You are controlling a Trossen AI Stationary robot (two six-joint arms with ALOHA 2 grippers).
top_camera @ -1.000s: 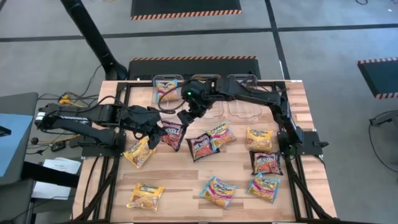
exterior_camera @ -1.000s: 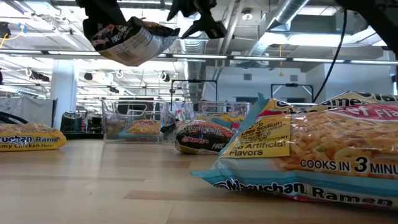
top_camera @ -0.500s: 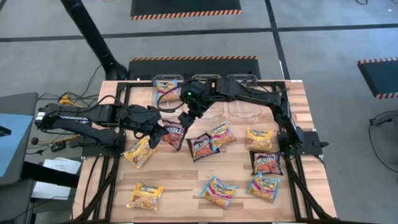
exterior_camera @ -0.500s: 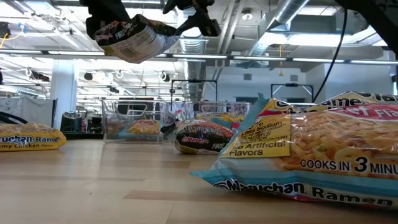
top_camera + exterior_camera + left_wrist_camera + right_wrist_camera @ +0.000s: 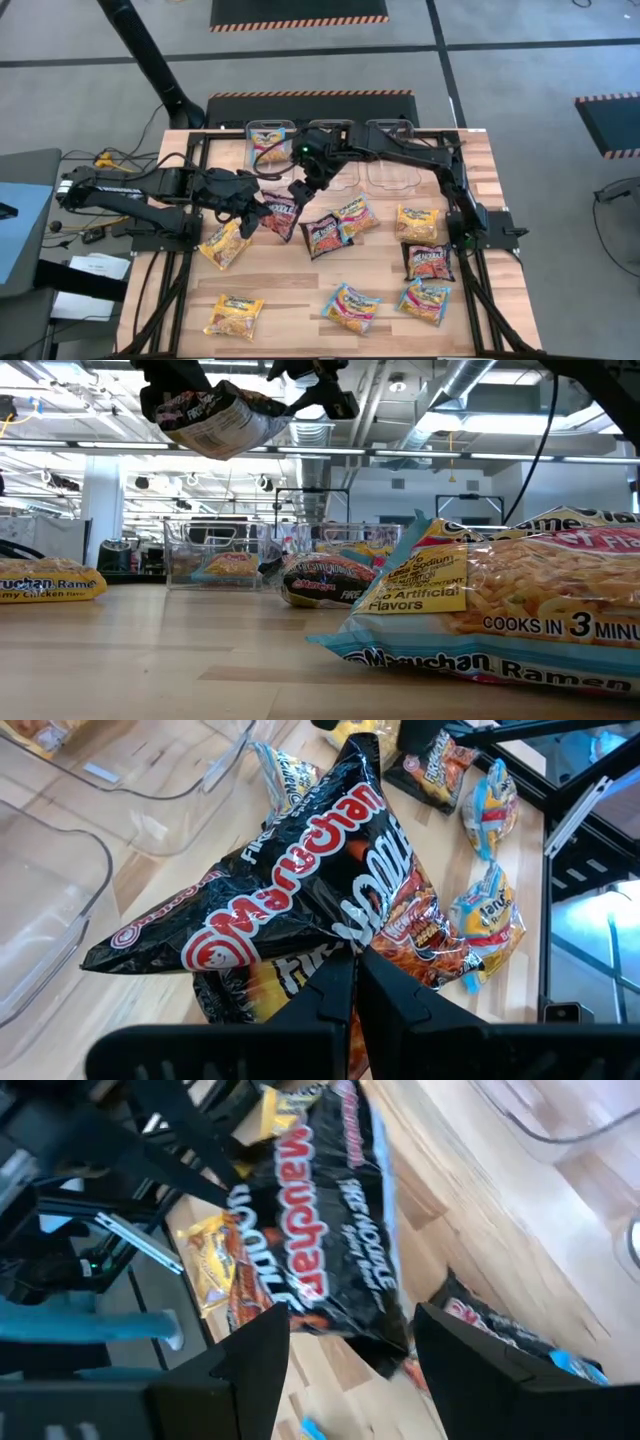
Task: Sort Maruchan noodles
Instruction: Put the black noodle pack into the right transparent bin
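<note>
My right gripper grips the dark packet by its free black end [image 5: 378, 1348] next, since my left gripper's fingers crowd the packet's creased middle.
My left gripper [image 5: 262, 216] is shut on a dark maroon-black noodle packet [image 5: 281, 214] and holds it in the air left of the table's middle. The same packet [image 5: 218, 417] shows high up in the low view. My right gripper [image 5: 300, 189] is open just beyond the packet's far end. In the right wrist view its fingers [image 5: 250, 1370] stand on either side of that end [image 5: 385, 1335]; I see no touch. Other packets lie flat on the table: yellow [image 5: 224, 244], maroon [image 5: 323, 234] and blue-pink [image 5: 354, 213]. My left gripper pinches the maroon packet between its two fingers at a crease near the middle of the wrapper [image 5: 348, 932]. The fingers come from the table's left, slanting down. The packet is lifted clear of the table and bunches into folds around the fingertips [image 5: 340, 982].
Clear plastic bins stand along the far edge [image 5: 330, 133]; the left one [image 5: 268, 140] holds a blue-and-orange packet. More packets lie near the right and near edges: yellow [image 5: 417, 222], [image 5: 234, 315], maroon [image 5: 428, 262], blue-pink [image 5: 350, 306], [image 5: 425, 300]. Black frame rails [image 5: 470, 225] run down both table sides.
My left gripper has carried the maroon packet a little upward and toward my right gripper, still shut on it. The packet has stayed clear of the table.
</note>
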